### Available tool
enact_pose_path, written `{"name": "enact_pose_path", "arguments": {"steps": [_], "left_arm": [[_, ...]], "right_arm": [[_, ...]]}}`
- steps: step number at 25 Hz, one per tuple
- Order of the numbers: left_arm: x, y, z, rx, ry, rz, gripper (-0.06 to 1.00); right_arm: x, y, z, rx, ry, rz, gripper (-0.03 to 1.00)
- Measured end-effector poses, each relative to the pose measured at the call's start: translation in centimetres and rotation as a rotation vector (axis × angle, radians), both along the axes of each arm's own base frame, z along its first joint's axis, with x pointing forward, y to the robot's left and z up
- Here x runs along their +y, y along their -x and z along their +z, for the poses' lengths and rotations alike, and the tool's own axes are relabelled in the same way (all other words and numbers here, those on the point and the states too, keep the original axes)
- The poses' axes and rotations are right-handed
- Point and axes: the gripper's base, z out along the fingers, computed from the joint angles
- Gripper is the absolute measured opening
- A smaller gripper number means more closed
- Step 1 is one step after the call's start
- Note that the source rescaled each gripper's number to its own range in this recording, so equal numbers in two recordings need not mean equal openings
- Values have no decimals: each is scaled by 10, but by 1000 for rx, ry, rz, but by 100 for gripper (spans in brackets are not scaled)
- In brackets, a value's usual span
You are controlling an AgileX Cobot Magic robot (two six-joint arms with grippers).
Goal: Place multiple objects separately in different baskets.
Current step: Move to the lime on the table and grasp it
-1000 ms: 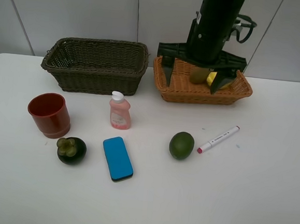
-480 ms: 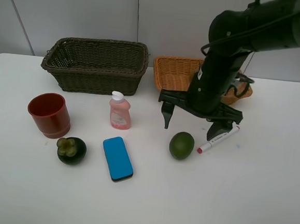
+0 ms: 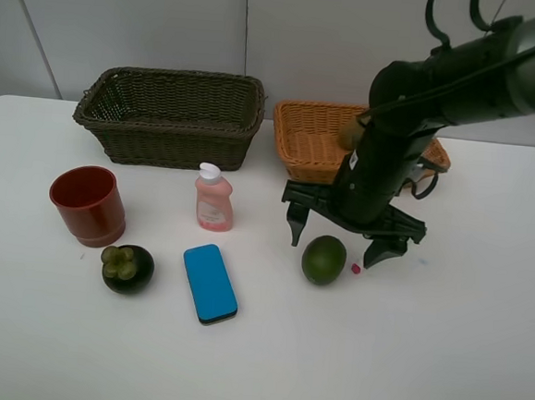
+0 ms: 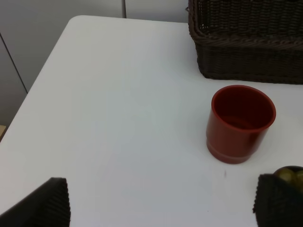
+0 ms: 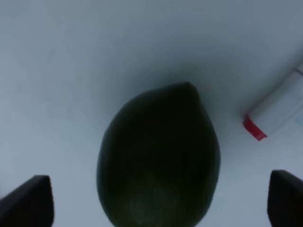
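My fingers hang above the green lime [image 3: 324, 259] [image 5: 158, 156], so closing now would miss the lime. My right gripper moves lower first, then closes on the lime.
My right gripper [image 3: 334, 244] hangs open just over the green lime [image 3: 324, 259], one finger on each side of it and neither touching. The right wrist view shows the lime [image 5: 158, 156] between the fingertips and the white marker [image 5: 279, 111] beside it. The arm hides most of the marker, leaving its red tip [image 3: 356, 268] showing. A brown kiwi [image 3: 350, 134] lies in the light orange basket [image 3: 307, 140]. The red cup [image 3: 88, 204], pink bottle [image 3: 214, 199], blue block [image 3: 210, 283] and mangosteen [image 3: 128, 268] stand on the table. My left gripper [image 4: 165, 203] is open, near the red cup [image 4: 241, 123].
The dark olive-brown basket [image 3: 170, 114] stands at the back left, beside the orange one. The table's left edge and corner [image 4: 71, 28] show in the left wrist view, with the dark basket [image 4: 246, 42] behind the cup.
My right arm has come from above the orange basket down to the table, and now stands over the lime and covers most of the marker. Nothing else has moved.
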Motion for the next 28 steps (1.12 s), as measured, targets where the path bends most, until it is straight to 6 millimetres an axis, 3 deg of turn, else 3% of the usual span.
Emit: {"name": "enact_pose_path", "arguments": {"steps": [11, 25, 28], "left_arm": [[0, 0, 0, 0, 0, 0, 100], [0, 0, 0, 0, 0, 0, 100], [0, 0, 0, 0, 0, 0, 100]], "right_arm": [[3, -4, -30, 34, 13, -8, 98], [4, -5, -37, 32, 12, -7, 98], [4, -5, -37, 32, 12, -7, 94]]}}
